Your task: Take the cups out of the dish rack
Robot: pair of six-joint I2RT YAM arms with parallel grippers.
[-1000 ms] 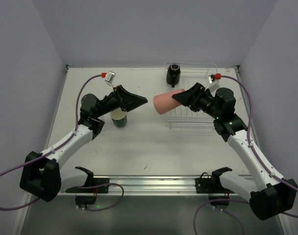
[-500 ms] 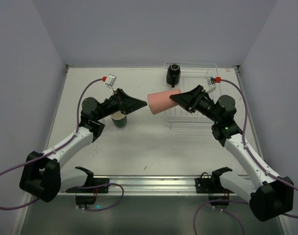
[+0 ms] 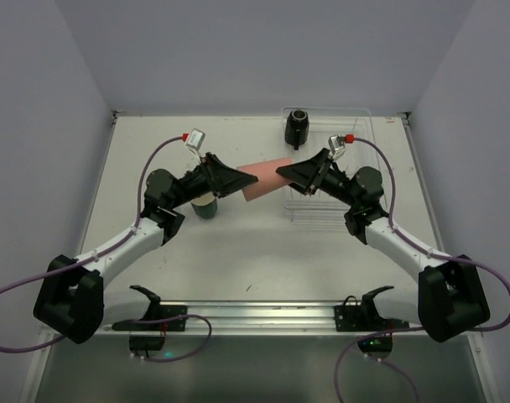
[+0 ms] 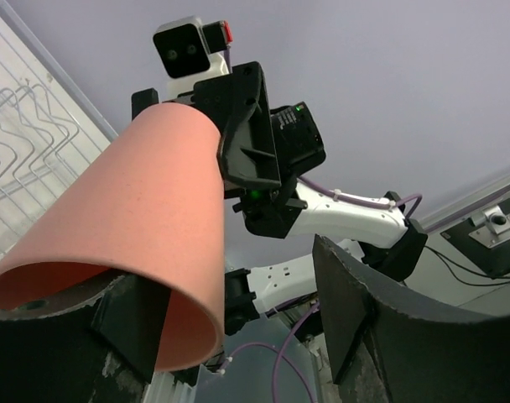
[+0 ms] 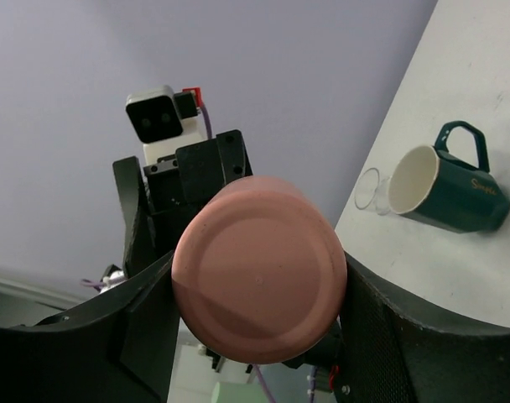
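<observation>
The salmon-pink tumbler's rim is between my left gripper's fingers, one inside the tumbler's opening and one outside, so closing now would hold the rim and I should close.
My right gripper [image 3: 290, 173] is shut on the salmon-pink tumbler [image 3: 259, 178] and holds it on its side in the air, base toward its own wrist camera [image 5: 259, 281]. My left gripper [image 3: 236, 181] is open at the tumbler's open mouth [image 4: 137, 227]. One finger sits at the rim and the other finger [image 4: 356, 294] stands apart. The dark teal cup [image 3: 206, 206] stands on the table under the left gripper, with a clear cup [image 5: 366, 188] beside it. The black cup [image 3: 298, 126] sits at the back left of the dish rack [image 3: 330, 208]. The other clear cup is not visible.
The white table [image 3: 238, 252] is walled on three sides. The rack lies at the back right, under and behind the right arm. A metal rail [image 3: 255, 312] runs along the near edge between the arm bases.
My right gripper has carried the tumbler left, off the rack toward the table's middle. My left gripper has reached slightly right, so its open fingers now meet the tumbler's mouth.
</observation>
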